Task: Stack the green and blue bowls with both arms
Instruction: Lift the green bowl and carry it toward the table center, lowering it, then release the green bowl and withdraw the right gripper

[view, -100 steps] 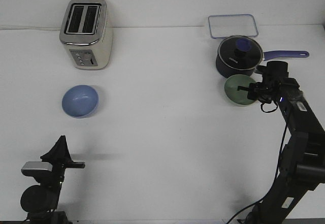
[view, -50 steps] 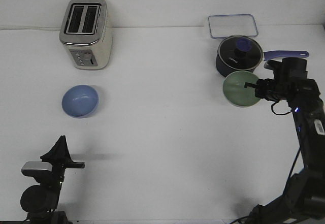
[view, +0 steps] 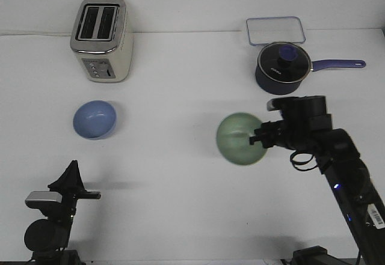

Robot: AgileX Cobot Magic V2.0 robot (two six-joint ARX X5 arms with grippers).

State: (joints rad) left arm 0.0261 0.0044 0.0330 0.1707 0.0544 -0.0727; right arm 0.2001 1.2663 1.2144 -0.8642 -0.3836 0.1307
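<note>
I should keep holding the green bowl with my right gripper, because the green bowl's base (view: pixel 238 142) hangs tilted above the white table. I should first carry it about 15 cm diagonally back toward my base and to the left, and lower it about 1 cm, then let go.
The pale green bowl (view: pixel 239 139) hangs in the air over the middle-right of the white table, tilted so its hollow faces the camera. My right gripper (view: pixel 258 139) is shut on its right rim and holds it up. The light blue bowl (view: pixel 94 119) sits upright on the table at the left, in front of the toaster. My left gripper (view: pixel 72 172) rests low at the near left edge, well short of the blue bowl. Its fingers meet in one point and hold nothing.
A cream toaster (view: pixel 102 36) stands at the back left. A dark navy saucepan (view: pixel 281 67) with a glass lid and a long handle stands at the back right. A clear rectangular container (view: pixel 275 30) lies behind it.
My right gripper has lifted the green bowl from beside the saucepan and carried it left and towards the camera, tilting it. The blue bowl and the left arm have not moved.
</note>
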